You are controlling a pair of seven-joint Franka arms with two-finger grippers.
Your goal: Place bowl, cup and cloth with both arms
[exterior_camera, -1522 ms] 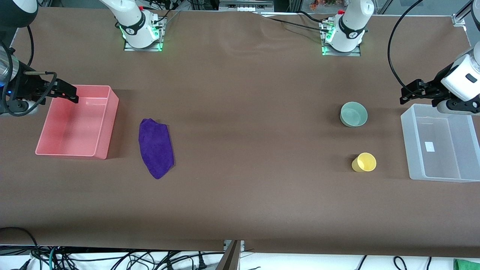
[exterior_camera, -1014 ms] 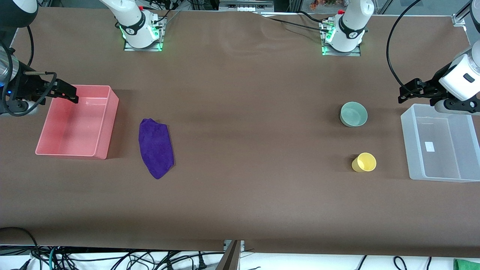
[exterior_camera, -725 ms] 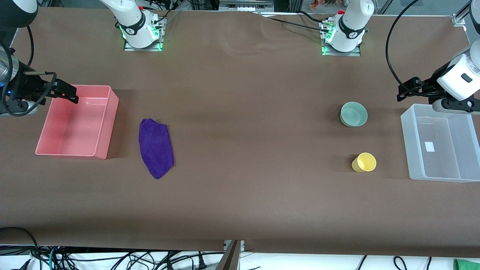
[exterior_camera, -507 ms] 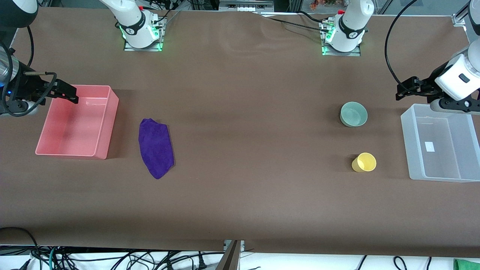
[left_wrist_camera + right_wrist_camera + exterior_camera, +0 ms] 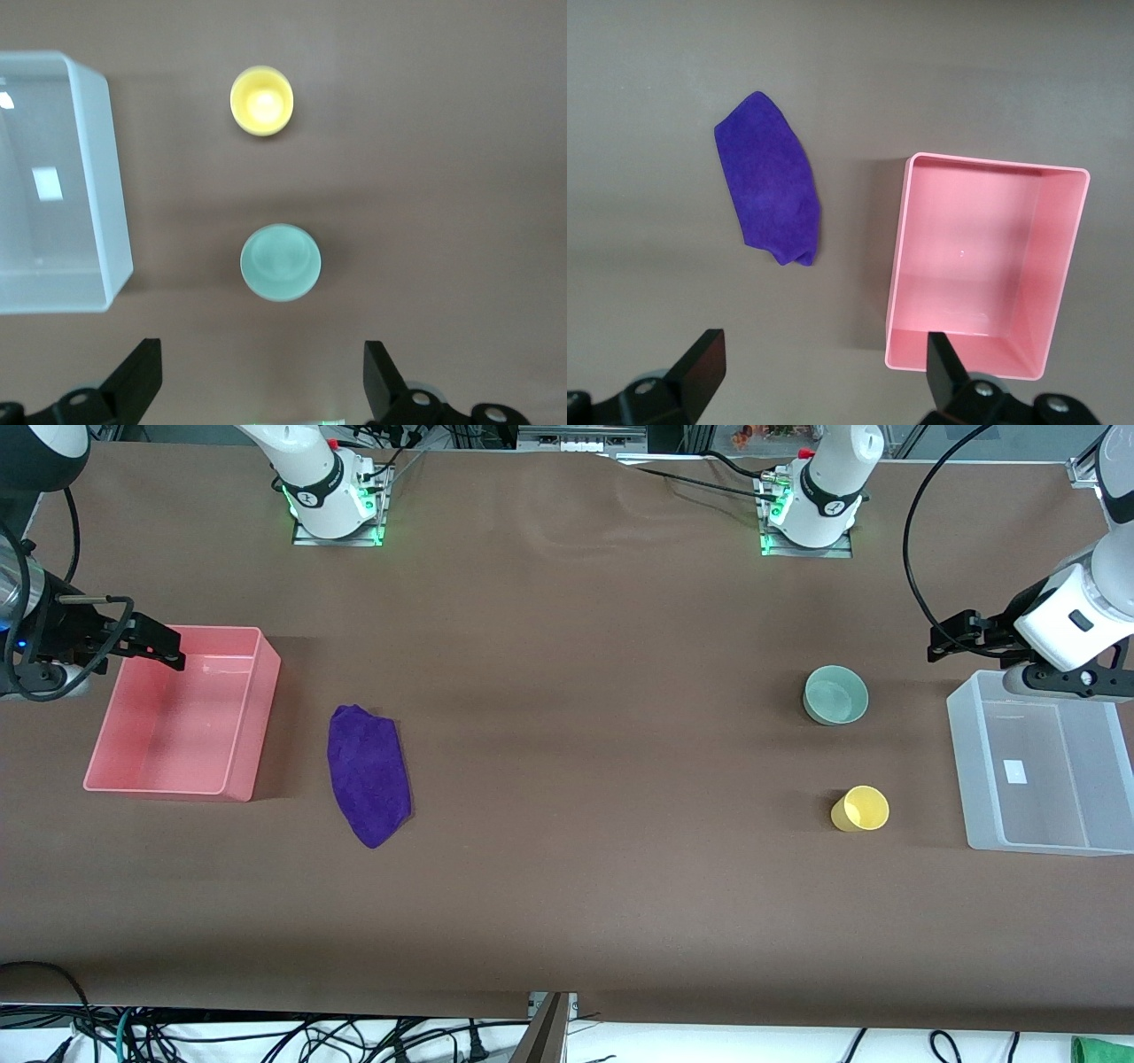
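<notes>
My right gripper picks up the purple cloth [image 5: 368, 771] near its end closest to my base next, to place it in the pink bin.
The sage-green bowl [image 5: 835, 695] stands upright on the brown table toward the left arm's end; it also shows in the left wrist view [image 5: 280, 262]. The yellow cup [image 5: 860, 809] stands nearer to the front camera than the bowl and shows in the left wrist view [image 5: 261, 100]. The purple cloth [image 5: 368, 775] lies crumpled beside the pink bin and shows in the right wrist view [image 5: 769, 180]. My left gripper [image 5: 946, 638] is open and empty in the air, between the bowl and the clear bin [image 5: 260, 390]. My right gripper [image 5: 173, 648] is open and empty over the pink bin's edge [image 5: 824, 372].
A pink bin [image 5: 257, 726] stands empty at the right arm's end, seen in the right wrist view [image 5: 897, 257]. A clear plastic bin [image 5: 964, 779] stands empty at the left arm's end, seen in the left wrist view [image 5: 106, 177]. Both arm bases stand along the table's edge farthest from the camera.
My left gripper has drifted a little away from the clear bin toward the bowl. The right arm has not moved. Bowl, cup and cloth lie as before.
</notes>
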